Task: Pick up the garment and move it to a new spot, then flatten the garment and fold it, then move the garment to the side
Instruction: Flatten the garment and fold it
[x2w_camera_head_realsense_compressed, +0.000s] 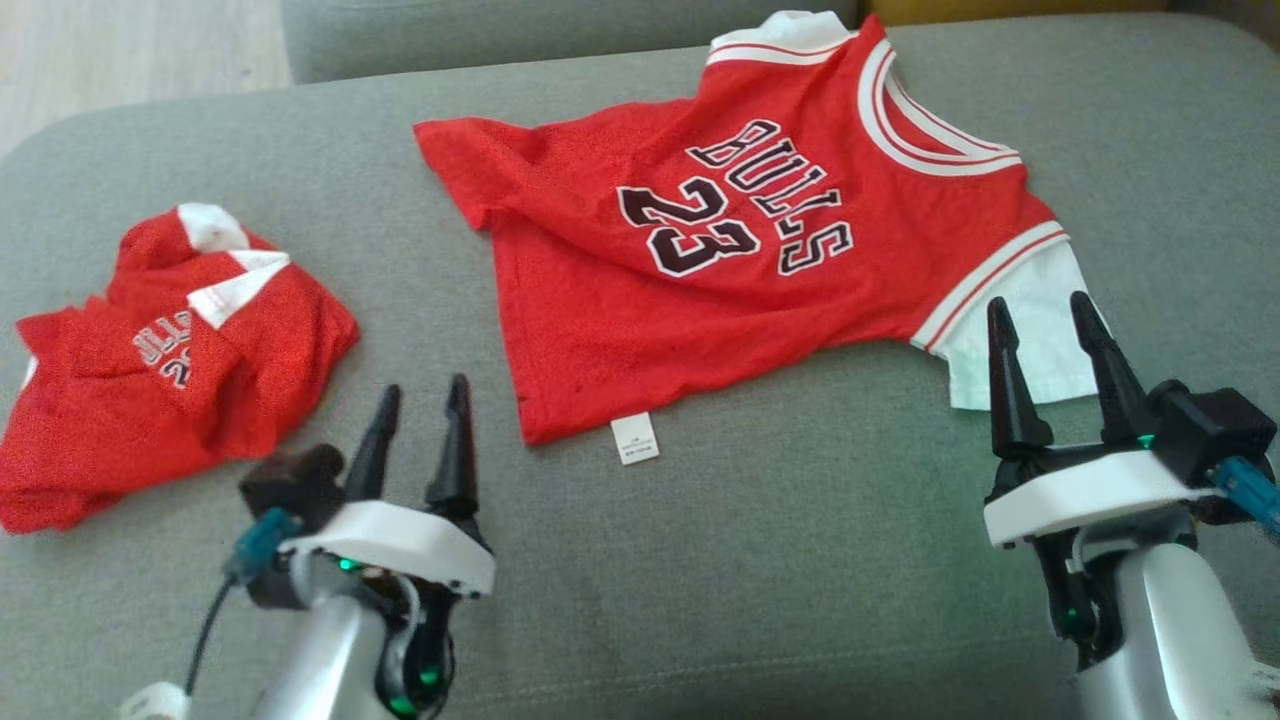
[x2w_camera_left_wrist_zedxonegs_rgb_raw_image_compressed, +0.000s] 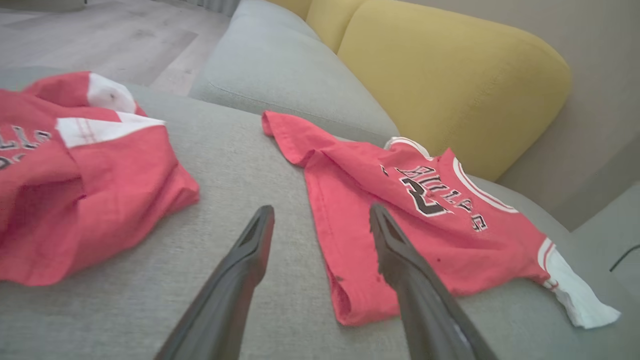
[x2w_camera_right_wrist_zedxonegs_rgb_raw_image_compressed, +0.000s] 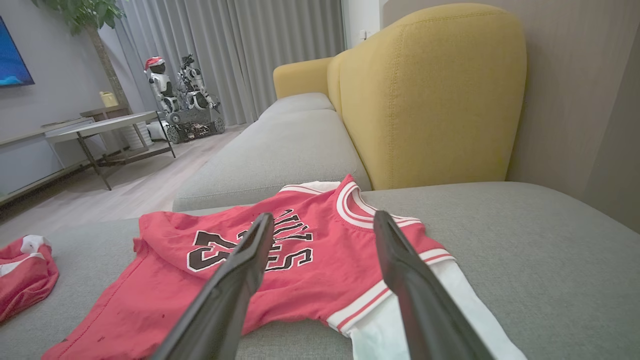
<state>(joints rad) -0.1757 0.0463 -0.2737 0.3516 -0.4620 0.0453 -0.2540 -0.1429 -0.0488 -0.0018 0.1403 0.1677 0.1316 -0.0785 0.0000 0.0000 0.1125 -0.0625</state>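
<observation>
My left gripper is to grab the red jersey's hem corner by the white label (x2w_camera_head_realsense_compressed: 535, 427) next. The jersey can then be folded over its black lettering (x2w_camera_head_realsense_compressed: 774, 180).
A red jersey garment (x2w_camera_head_realsense_compressed: 720, 250) with white trim and black lettering lies spread on the grey sofa seat (x2w_camera_head_realsense_compressed: 800, 560), its collar toward the back right. The left wrist view has the garment (x2w_camera_left_wrist_zedxonegs_rgb_raw_image_compressed: 440, 225) to the right; in the right wrist view the garment (x2w_camera_right_wrist_zedxonegs_rgb_raw_image_compressed: 300, 260) lies straight ahead. My left gripper (x2w_camera_head_realsense_compressed: 425, 395) stands open over bare cushion, left of the hem, holding nothing. My right gripper (x2w_camera_head_realsense_compressed: 1040, 310) stands open beside the white sleeve, empty. Between the open fingers the left gripper (x2w_camera_left_wrist_zedxonegs_rgb_raw_image_compressed: 320, 212) frames the hem edge, and the right gripper (x2w_camera_right_wrist_zedxonegs_rgb_raw_image_compressed: 322, 220) frames the chest lettering.
A second red jersey (x2w_camera_head_realsense_compressed: 170, 350) lies crumpled at the seat's left. A yellow backrest (x2w_camera_right_wrist_zedxonegs_rgb_raw_image_compressed: 435, 95) rises behind the seat, with another grey cushion (x2w_camera_right_wrist_zedxonegs_rgb_raw_image_compressed: 280, 145) beyond. Wood floor, a low table (x2w_camera_right_wrist_zedxonegs_rgb_raw_image_compressed: 100, 130) and a small robot (x2w_camera_right_wrist_zedxonegs_rgb_raw_image_compressed: 175, 95) stand far left.
</observation>
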